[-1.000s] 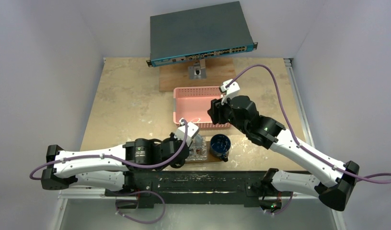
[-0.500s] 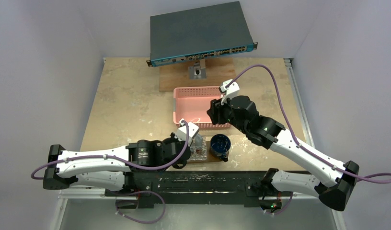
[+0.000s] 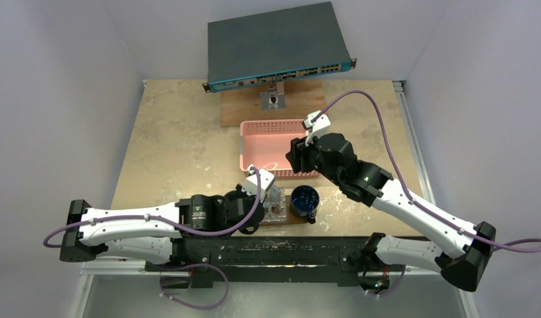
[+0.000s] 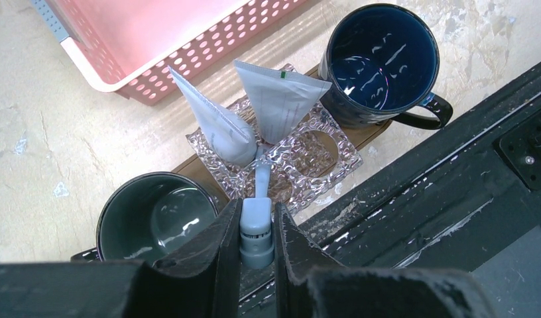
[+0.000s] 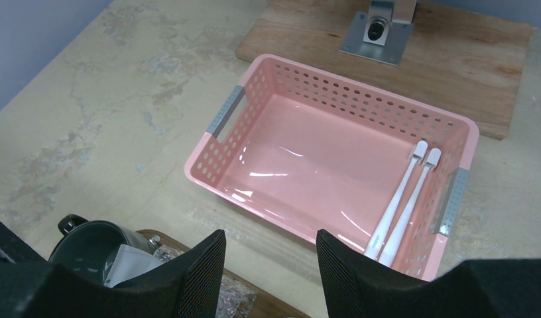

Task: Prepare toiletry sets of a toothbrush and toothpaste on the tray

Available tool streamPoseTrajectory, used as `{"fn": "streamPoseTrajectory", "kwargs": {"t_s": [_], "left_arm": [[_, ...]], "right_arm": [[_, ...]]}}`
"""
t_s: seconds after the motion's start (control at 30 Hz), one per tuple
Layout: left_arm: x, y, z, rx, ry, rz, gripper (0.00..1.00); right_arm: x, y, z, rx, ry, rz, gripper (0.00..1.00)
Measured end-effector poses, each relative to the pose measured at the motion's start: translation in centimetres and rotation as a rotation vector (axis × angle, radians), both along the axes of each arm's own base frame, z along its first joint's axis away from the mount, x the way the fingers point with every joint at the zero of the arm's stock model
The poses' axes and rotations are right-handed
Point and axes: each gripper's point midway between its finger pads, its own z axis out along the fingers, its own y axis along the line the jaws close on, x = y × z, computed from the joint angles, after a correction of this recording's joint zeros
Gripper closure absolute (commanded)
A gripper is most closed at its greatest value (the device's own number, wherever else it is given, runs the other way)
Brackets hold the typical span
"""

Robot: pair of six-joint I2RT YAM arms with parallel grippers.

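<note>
I should open my left gripper now: the pale toothbrush's lower end (image 4: 260,158) is inside the clear textured holder, so the toothbrush would lean there if I let go.
The dark-brown tray (image 4: 196,168) lies near the table's front edge, with a clear textured holder (image 4: 311,156) on it between two mugs. Two silvery-grey toothpaste tubes (image 4: 218,122) (image 4: 278,99) lean in the holder. My left gripper (image 4: 257,225) (image 3: 271,199) is shut on a pale toothbrush (image 4: 261,182), which points down at the holder. My right gripper (image 5: 271,265) (image 3: 296,159) is open and empty, above the gap between the tray and the pink basket (image 5: 254,99). Two white toothbrushes (image 5: 404,205) lie side by side at the basket's right end.
A dark blue mug (image 4: 380,63) (image 3: 304,201) stands on the tray's right end, a grey-green mug (image 4: 152,215) (image 5: 89,248) on its left. A grey network switch (image 3: 278,43) on a stand with a wooden base (image 3: 254,109) is behind the basket. A black rail (image 4: 453,165) borders the near edge.
My left arm has edged slightly to the right with the toothbrush still gripped. The right arm has barely moved.
</note>
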Motion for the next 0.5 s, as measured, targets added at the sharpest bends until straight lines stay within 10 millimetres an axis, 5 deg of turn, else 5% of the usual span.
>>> {"fn": "streamPoseTrajectory", "kwargs": {"t_s": [0.3, 0.5], "left_arm": [[-0.14, 0.01, -0.12, 0.000, 0.000, 0.001, 0.72], [-0.30, 0.14, -0.13, 0.005, 0.001, -0.004, 0.68]], "right_arm": [[0.00, 0.07, -0.13, -0.002, 0.003, 0.002, 0.43], [0.03, 0.09, -0.20, -0.004, 0.004, 0.002, 0.42]]}}
